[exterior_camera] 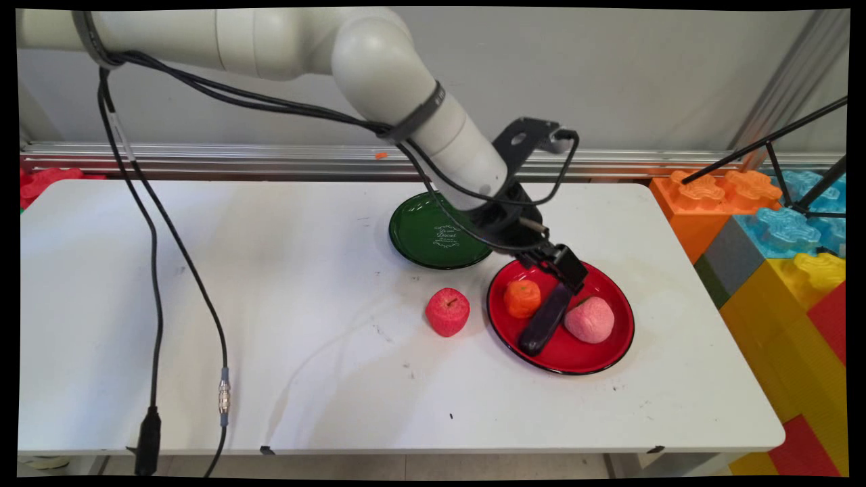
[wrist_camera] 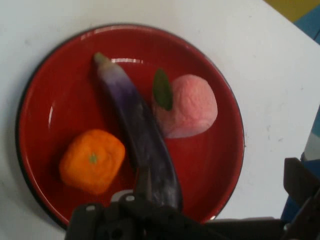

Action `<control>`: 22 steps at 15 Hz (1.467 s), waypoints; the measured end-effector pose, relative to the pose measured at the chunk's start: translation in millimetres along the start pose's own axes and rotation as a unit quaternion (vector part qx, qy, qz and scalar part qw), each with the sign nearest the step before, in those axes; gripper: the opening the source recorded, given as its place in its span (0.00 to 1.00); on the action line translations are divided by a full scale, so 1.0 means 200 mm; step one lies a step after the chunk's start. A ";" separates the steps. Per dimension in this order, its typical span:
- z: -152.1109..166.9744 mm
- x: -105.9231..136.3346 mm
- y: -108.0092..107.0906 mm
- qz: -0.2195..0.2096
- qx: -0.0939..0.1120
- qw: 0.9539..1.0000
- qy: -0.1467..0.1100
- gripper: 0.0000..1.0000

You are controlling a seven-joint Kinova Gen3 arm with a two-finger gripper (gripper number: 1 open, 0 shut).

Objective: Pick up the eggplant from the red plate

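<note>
My gripper grabs the eggplant by its thick rounded end next. Then it lifts the eggplant out of the red plate.
A red plate right of the table's middle holds three things. A dark purple eggplant lies along its middle, an orange to its left and a pink peach with a green leaf to its right. My gripper hangs low over the plate's far side, at the eggplant's thick end. It is open: one finger stands beside the eggplant's end, the other far off to the side. A red apple sits on the table left of the plate.
A green plate with nothing on it lies behind the apple, partly under the arm. Large coloured foam blocks and a black tripod stand past the table's right end. Black cables hang over the table's left half.
</note>
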 end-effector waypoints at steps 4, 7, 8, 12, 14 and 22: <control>0.07 -0.05 0.04 -0.060 0.007 0.998 -0.017 1.00; 0.10 -0.09 0.04 -0.087 0.012 0.996 -0.027 1.00; 0.12 -0.11 0.04 -0.096 0.016 0.995 -0.031 1.00; 0.18 -0.16 0.03 -0.113 0.025 0.993 -0.037 1.00; 0.21 -0.18 0.01 -0.118 0.030 0.992 -0.039 1.00; 0.35 -0.25 -0.08 -0.117 0.046 0.992 -0.027 1.00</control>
